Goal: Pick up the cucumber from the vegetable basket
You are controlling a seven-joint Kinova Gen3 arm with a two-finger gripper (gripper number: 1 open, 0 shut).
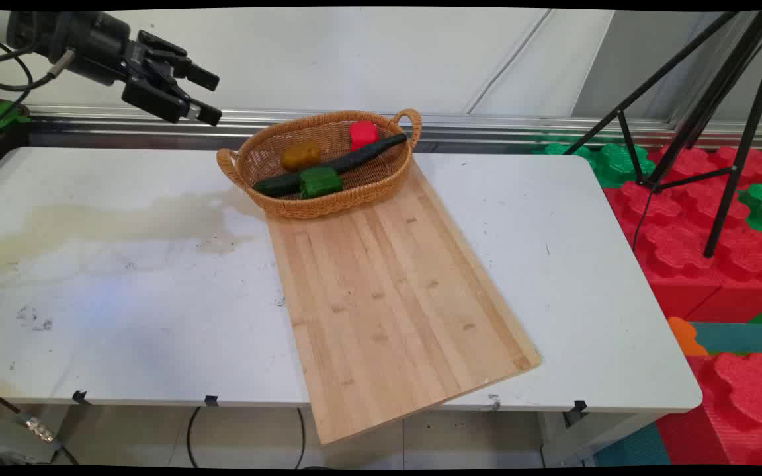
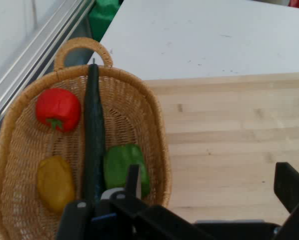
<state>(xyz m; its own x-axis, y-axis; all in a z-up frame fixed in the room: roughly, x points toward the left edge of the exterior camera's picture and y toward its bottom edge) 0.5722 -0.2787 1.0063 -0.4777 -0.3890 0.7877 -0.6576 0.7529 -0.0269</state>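
Note:
The robot needs to lift the long dark green cucumber out of the wicker basket, so its gripper should next grab the cucumber by its middle (image 1: pixel 340 164).
My black gripper (image 1: pixel 211 98) hangs open and empty in the air at the upper left, above and to the left of a wicker basket (image 1: pixel 381 185). The basket stands at the far end of a bamboo cutting board (image 1: pixel 387 297). Inside it lie a long dark cucumber (image 1: pixel 348 162), a red vegetable (image 1: pixel 363 134), a yellow-brown potato (image 1: pixel 299 156) and a green pepper (image 1: pixel 320 182). In the hand view the basket (image 2: pixel 157 145) is below the fingers (image 2: pixel 133 181), with the cucumber (image 2: pixel 93 135), red pepper (image 2: pixel 58 109), potato (image 2: pixel 54 182) and green pepper (image 2: pixel 120 162) in it.
The white table (image 1: pixel 123 277) bears a stain on its left half. A black tripod (image 1: pixel 718 119) stands to the right over red and green foam blocks (image 1: pixel 685 225). A metal rail (image 1: pixel 520 125) runs along the wall behind the table.

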